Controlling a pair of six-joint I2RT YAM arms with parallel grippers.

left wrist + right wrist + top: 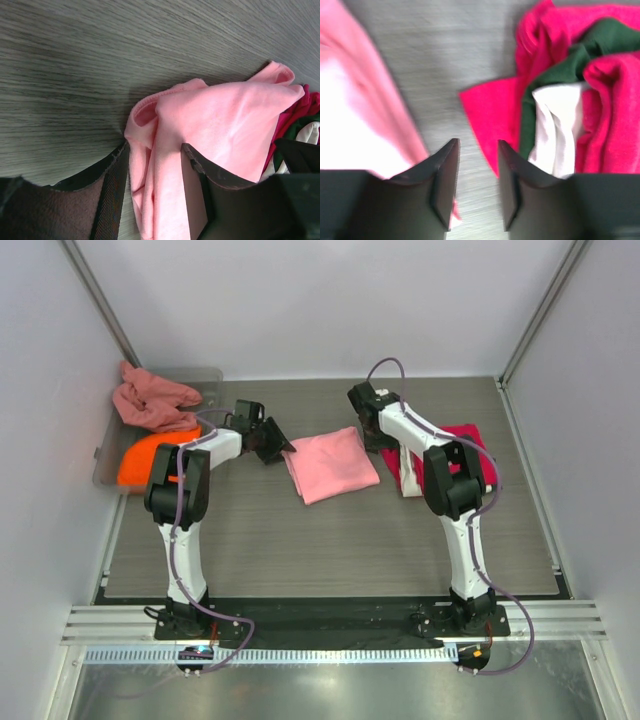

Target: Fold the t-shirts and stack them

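Note:
My right gripper grabs the folded pink t-shirt's far corner (354, 433) beside the pile next, opposite my left gripper, to stack the t-shirt flat.
A folded light pink t-shirt (330, 462) lies mid-table. My left gripper (280, 447) is at its left edge. In the left wrist view its jaws (154, 146) stand open astride a bunched fold of the pink t-shirt (220, 120), not clamped. My right gripper (376, 440) is open and empty, low over bare table between the pink t-shirt (350, 105) and a pile on the right. That pile (462, 455) holds a crimson red t-shirt (605, 85), a dark one (570, 60) and a white one (555, 125).
A grey plastic tray (208, 375) stands at the far left against the wall. It holds a crumpled dusty rose t-shirt (150, 400) and an orange t-shirt (140, 458). White walls close in the table on three sides.

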